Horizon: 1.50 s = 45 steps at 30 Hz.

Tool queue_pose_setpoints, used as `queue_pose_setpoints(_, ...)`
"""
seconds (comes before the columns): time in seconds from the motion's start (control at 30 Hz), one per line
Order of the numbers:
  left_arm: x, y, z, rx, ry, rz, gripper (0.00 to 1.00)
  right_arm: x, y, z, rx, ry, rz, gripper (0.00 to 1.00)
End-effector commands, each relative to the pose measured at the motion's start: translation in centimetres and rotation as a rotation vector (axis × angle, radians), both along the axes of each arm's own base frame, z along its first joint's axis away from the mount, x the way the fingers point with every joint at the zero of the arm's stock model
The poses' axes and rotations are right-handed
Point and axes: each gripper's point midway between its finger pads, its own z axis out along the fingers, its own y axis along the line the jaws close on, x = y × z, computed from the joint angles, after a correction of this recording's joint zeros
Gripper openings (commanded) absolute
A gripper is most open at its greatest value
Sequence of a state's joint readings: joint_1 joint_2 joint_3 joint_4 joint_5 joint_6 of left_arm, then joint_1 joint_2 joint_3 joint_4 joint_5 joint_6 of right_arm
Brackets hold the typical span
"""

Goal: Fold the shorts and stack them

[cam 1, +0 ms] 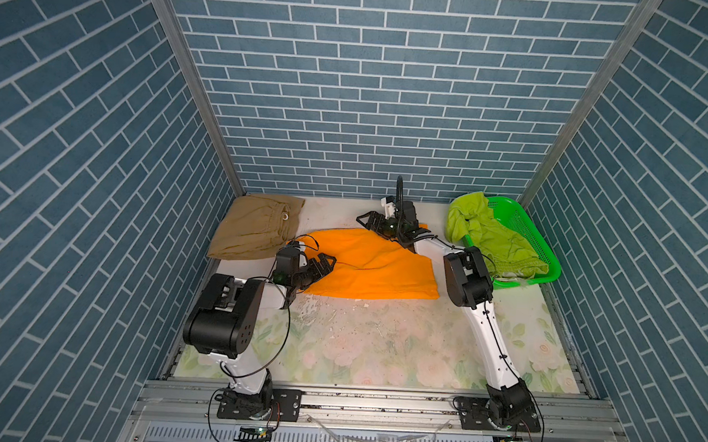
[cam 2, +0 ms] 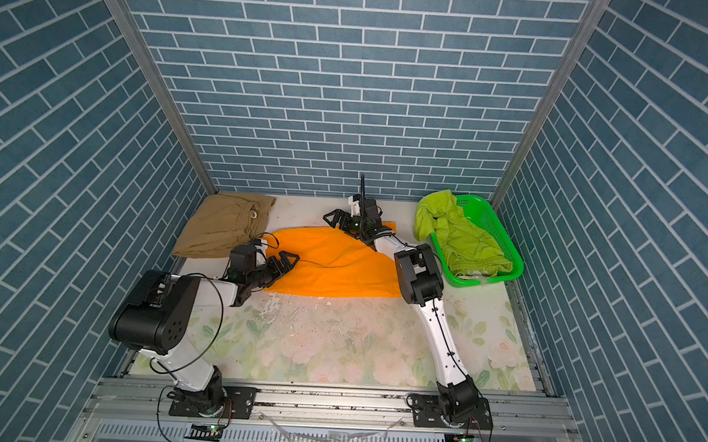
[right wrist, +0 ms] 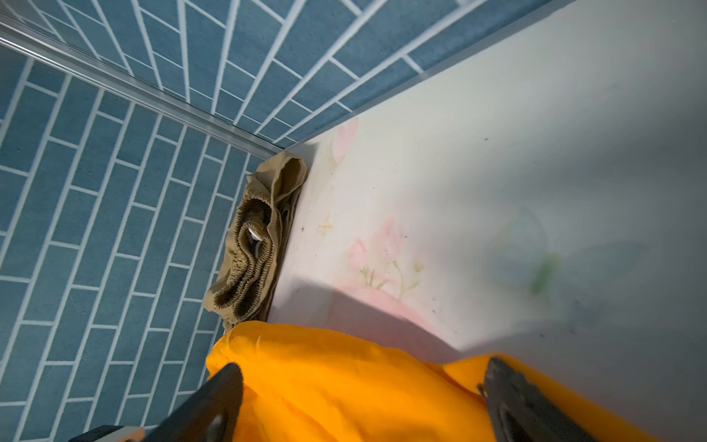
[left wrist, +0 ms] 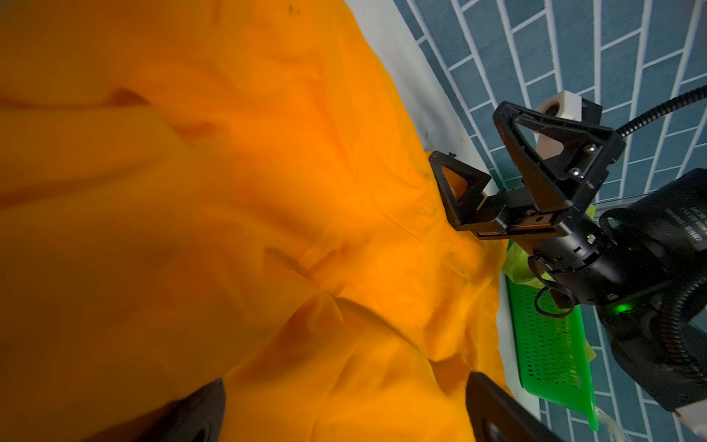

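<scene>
I should take hold of the orange shorts [cam 1: 379,269] with my left gripper next, at the end nearest the tan shorts [cam 1: 256,229]. Then I will fold that end over the rest.
The orange shorts [cam 1: 379,269] [cam 2: 337,267] lie spread and rumpled across the middle of the table. My left gripper [cam 1: 326,266] [left wrist: 344,413] stands open low over their left end, with cloth under both fingers. At their far edge my right gripper [cam 1: 375,227] [right wrist: 363,402] is open too, its fingers straddling an orange fold [right wrist: 344,375]. The tan shorts [cam 1: 256,229] [right wrist: 252,248] lie folded in the back left corner. The lime green shorts [cam 1: 489,233] [cam 2: 459,236] sit crumpled in the basket, spilling over its left rim.
A green perforated basket [cam 1: 530,235] [left wrist: 551,344] stands at the back right against the wall. Blue brick-pattern walls enclose the table on three sides. The floral tabletop [cam 1: 379,344] shows scuffs and small crumbs in front of the orange shorts.
</scene>
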State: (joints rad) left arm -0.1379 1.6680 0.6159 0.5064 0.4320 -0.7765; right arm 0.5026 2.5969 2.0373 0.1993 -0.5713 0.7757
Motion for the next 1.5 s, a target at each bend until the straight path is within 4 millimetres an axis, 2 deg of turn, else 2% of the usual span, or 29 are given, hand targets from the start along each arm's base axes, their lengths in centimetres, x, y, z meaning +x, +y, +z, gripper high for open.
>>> queue_pose_setpoints(0.0,-0.5,1.7,1.5,0.149,0.047,-0.005,1.00,-0.7,-1.3,6.2,-0.068,-0.086,0.013,0.99)
queue_pose_setpoints(0.1,-0.1,4.4,6.2,0.357,-0.018,0.031,1.00,-2.7,-2.8,8.7,-0.116,-0.093,0.017,0.99)
queue_pose_setpoints(0.17,0.0,6.5,8.0,0.449,-0.023,0.067,1.00,-4.2,-4.3,9.0,-0.167,-0.075,0.001,0.99)
queue_pose_setpoints(0.2,0.0,7.4,8.1,0.454,0.005,0.074,0.99,-5.1,-5.1,8.6,-0.192,-0.061,0.004,0.99)
queue_pose_setpoints(0.23,0.2,8.3,7.9,0.454,0.040,0.073,1.00,-6.0,-6.0,9.3,-0.213,-0.064,0.005,0.99)
queue_pose_setpoints(0.33,-0.2,11.2,5.7,0.472,0.189,0.073,1.00,-8.5,-8.6,7.7,-0.318,-0.033,0.005,0.99)
queue_pose_setpoints(0.4,0.0,12.2,4.4,0.466,0.216,0.090,1.00,-9.9,-9.7,7.1,-0.344,-0.019,0.015,0.99)
queue_pose_setpoints(0.5,0.6,12.3,3.1,0.464,0.231,0.081,1.00,-11.6,-10.8,6.7,-0.349,0.000,0.030,0.99)
queue_pose_setpoints(0.63,0.6,12.2,1.3,0.469,0.271,0.051,0.98,-13.5,-10.9,6.2,-0.341,0.024,0.064,0.99)
queue_pose_setpoints(0.8,0.1,12.7,-1.2,0.503,0.350,0.036,0.96,-14.8,-11.1,5.0,-0.326,0.055,0.072,0.99)
queue_pose_setpoints(1.1,1.2,10.2,-3.9,0.451,0.399,-0.051,0.88,-15.9,-11.5,4.1,-0.313,0.080,0.068,0.99)
queue_pose_setpoints(1.3,1.3,8.6,-5.6,0.465,0.451,-0.112,0.75,-16.0,-11.4,4.2,-0.293,0.085,0.060,0.99)
queue_pose_setpoints(1.47,1.3,7.6,-6.0,0.516,0.487,-0.169,0.56,-16.4,-11.8,4.4,-0.295,0.084,0.051,0.99)
